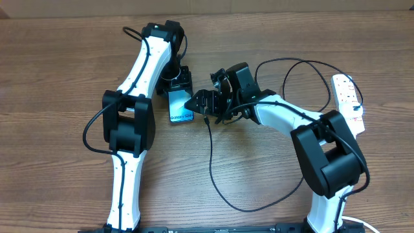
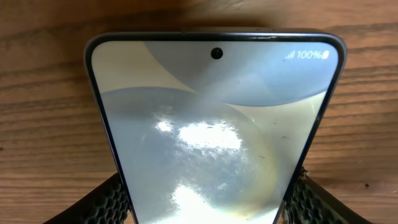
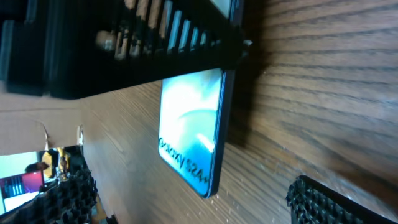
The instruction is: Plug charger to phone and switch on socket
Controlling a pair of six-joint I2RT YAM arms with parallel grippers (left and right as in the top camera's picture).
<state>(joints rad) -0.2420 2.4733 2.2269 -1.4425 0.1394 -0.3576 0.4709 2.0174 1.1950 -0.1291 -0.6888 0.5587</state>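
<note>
My right gripper should move about 3 cm to the left and about 2 cm down toward the phone, before closing on it. The open fingers line up with the phone but stop short of its near corner (image 1: 191, 120) (image 3: 209, 191).
The phone (image 1: 181, 107) is held just above the wooden table with its blue screen up and its "Galaxy S24" text toward the near edge. My left gripper (image 1: 176, 84) is shut on the phone's far end. In the left wrist view both fingers (image 2: 106, 202) press the side edges of the phone (image 2: 211, 124). My right gripper (image 1: 200, 103) stands open just right of the phone's near corner, its pads (image 3: 323, 202) wide apart but not yet around the phone (image 3: 193, 118). The thin black charger (image 1: 211, 162) ends under this gripper and loops across the table to the white socket (image 1: 347, 100).
The socket lies at the far right edge of the table, with a white lead (image 1: 359, 223) showing near the right arm's base. The charger's loop crosses the table between the two arms. In the right wrist view the left gripper's dark body (image 3: 124, 50) overhangs the phone.
</note>
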